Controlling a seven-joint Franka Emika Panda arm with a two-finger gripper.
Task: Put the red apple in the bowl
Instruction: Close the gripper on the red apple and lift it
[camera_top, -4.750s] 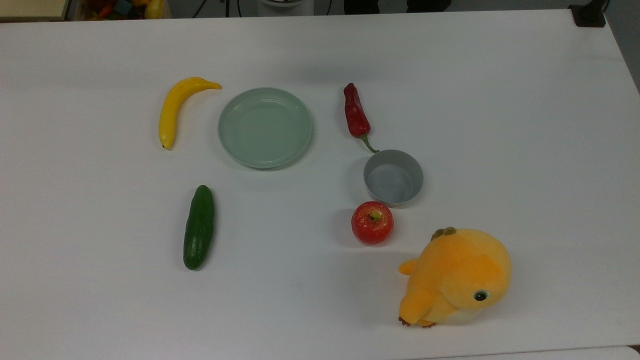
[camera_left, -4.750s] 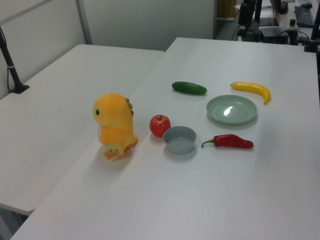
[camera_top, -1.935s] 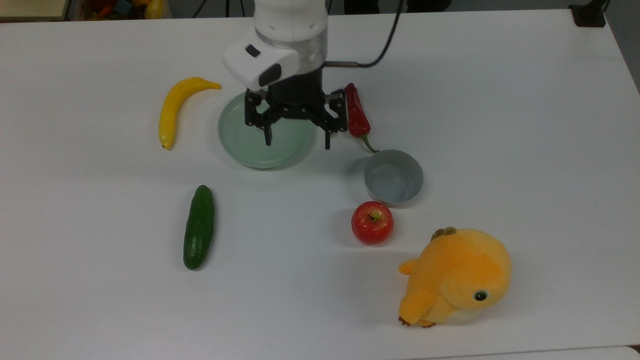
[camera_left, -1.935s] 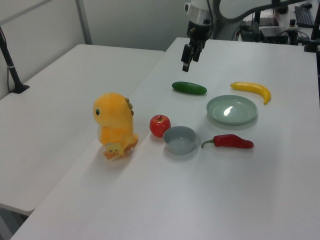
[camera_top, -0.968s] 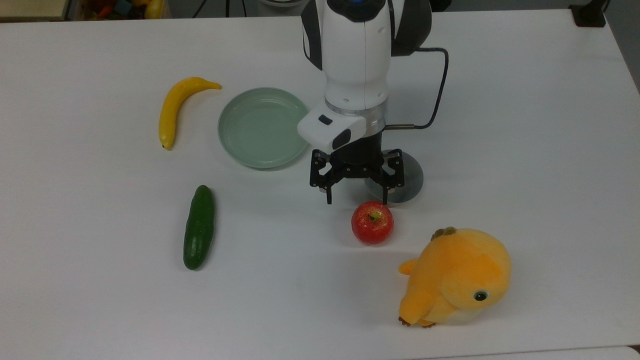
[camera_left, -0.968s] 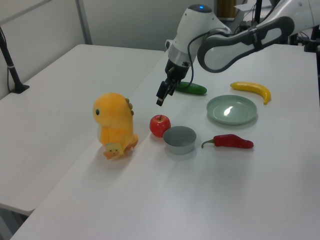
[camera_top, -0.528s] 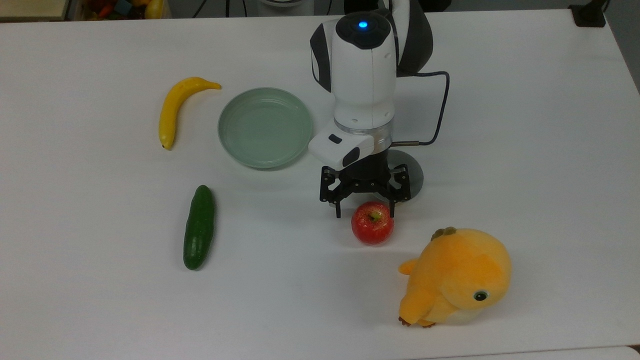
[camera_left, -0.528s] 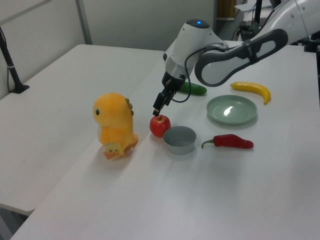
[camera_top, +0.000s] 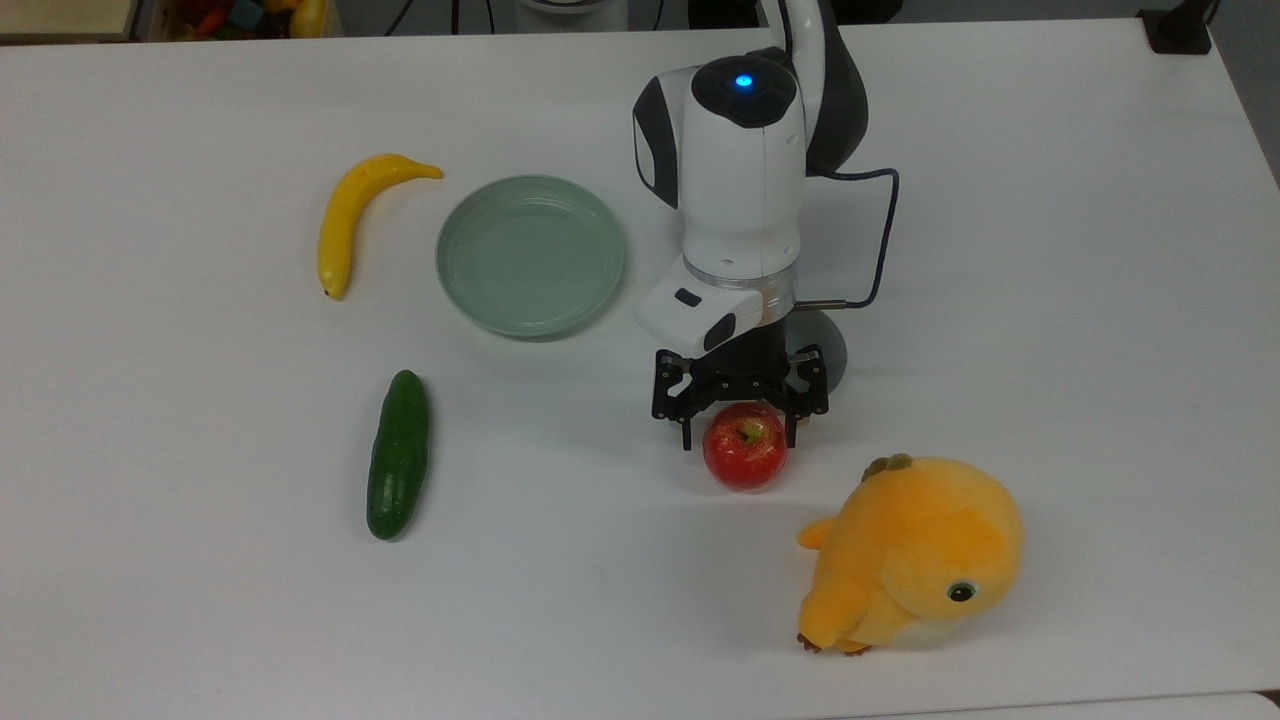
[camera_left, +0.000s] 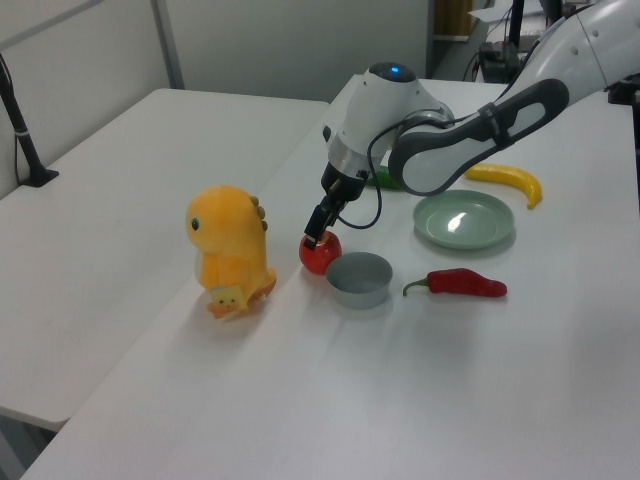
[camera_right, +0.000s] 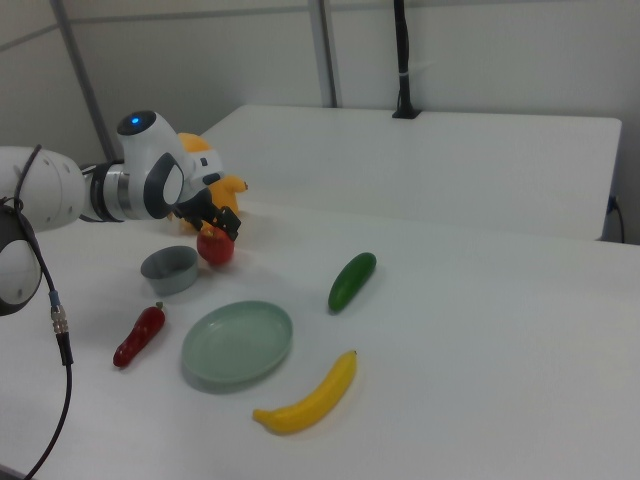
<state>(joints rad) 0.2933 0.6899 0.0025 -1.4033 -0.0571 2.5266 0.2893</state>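
I will grab the apple by its round sides with my gripper next, to put the red apple (camera_left: 320, 258) in the grey bowl (camera_left: 359, 279).
The red apple (camera_top: 745, 452) (camera_left: 320, 258) (camera_right: 214, 249) rests on the white table beside the grey bowl (camera_left: 359, 279) (camera_right: 169, 269). In the top view the arm covers most of the bowl (camera_top: 828, 352). My gripper (camera_top: 739, 440) (camera_left: 315, 238) (camera_right: 218, 228) is open and low over the apple. One finger stands on each side of the apple's upper part in the top view. I cannot tell whether the fingers touch the apple.
A yellow plush toy (camera_top: 915, 555) (camera_left: 230, 245) sits close to the apple. A red chili (camera_left: 460, 283) lies past the bowl. A pale green plate (camera_top: 530, 255), a banana (camera_top: 350, 220) and a cucumber (camera_top: 398, 455) lie toward the top view's left.
The arm came into view over the plate, moved past the bowl, and dropped toward the apple. The open fingers now straddle the apple. No object has moved.
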